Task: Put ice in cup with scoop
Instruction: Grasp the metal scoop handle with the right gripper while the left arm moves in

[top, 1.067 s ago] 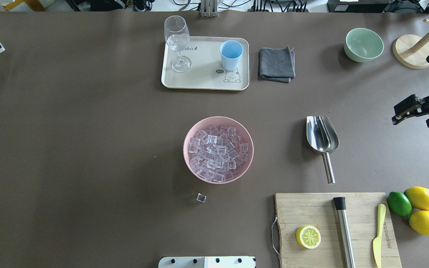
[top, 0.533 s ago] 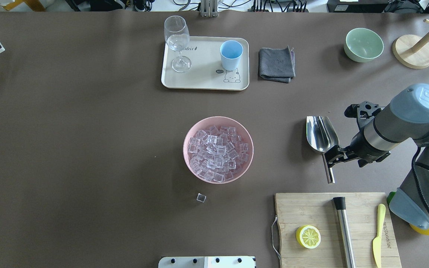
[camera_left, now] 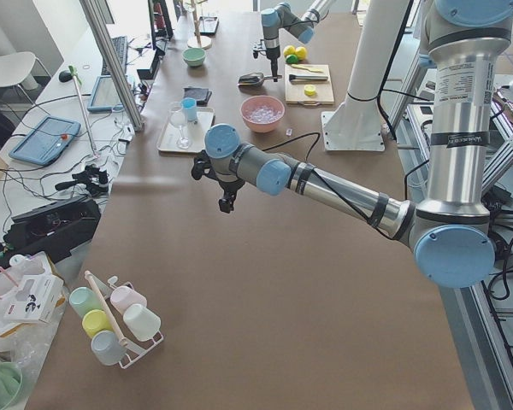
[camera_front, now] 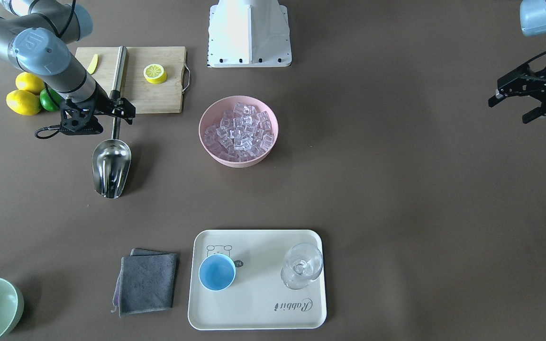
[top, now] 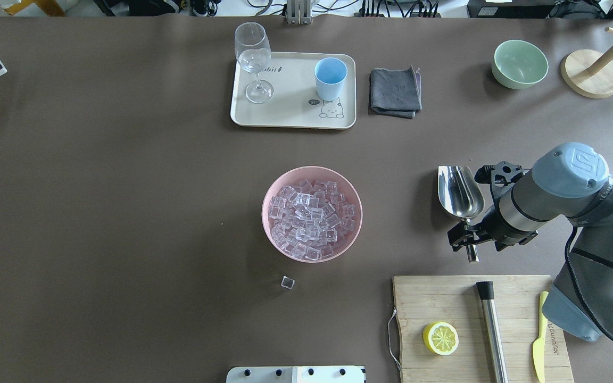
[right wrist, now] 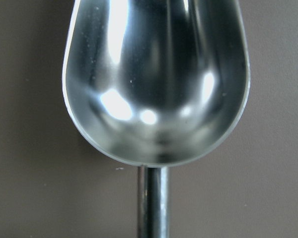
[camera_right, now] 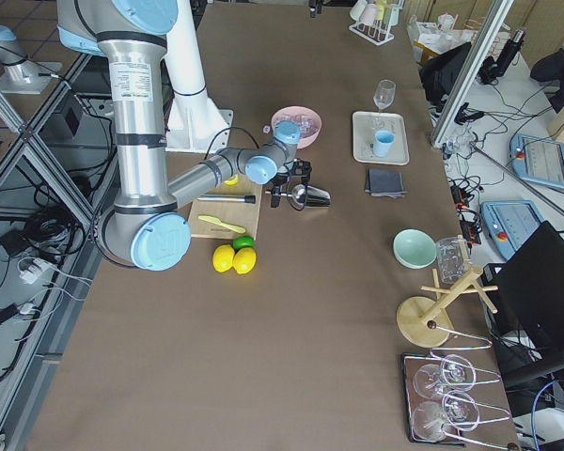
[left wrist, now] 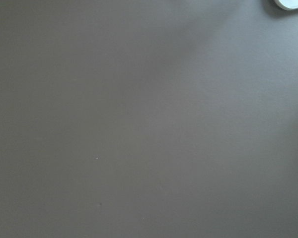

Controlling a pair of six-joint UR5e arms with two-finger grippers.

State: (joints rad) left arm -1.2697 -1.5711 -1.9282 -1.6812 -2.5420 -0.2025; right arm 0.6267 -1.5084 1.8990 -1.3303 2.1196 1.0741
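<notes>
Next, my right gripper picks up the scoop by its thin handle (camera_front: 116,129), because the scoop's wide, rounded trough (camera_front: 111,168) is too broad for the fingers.
The steel scoop (top: 461,192) lies on the table right of the pink bowl (top: 270,234), trough away from the robot; it fills the right wrist view (right wrist: 156,84). My right gripper (top: 467,242) is low over its thin handle (top: 471,252), open, jaws on either side; it also shows in the front-facing view (camera_front: 114,113). The ice (top: 311,219) fills the bowl, and one cube (top: 287,282) lies loose in front of it. The light-blue cup (top: 330,78) stands empty on the cream tray (top: 290,114). My left gripper (camera_front: 508,111) is open and empty, far to the left.
A stemmed glass (top: 254,58) stands on the tray, a grey cloth (top: 395,92) beside it. A cutting board (top: 445,298) with a lemon half (top: 440,338), steel cylinder (top: 491,330) and yellow knife (top: 539,340) lies just in front of the scoop handle. A green bowl (top: 520,64) is far right.
My right arm has swung in from the table's right edge to the scoop, and the gripper has moved back along it to the handle. The scoop has not moved.
</notes>
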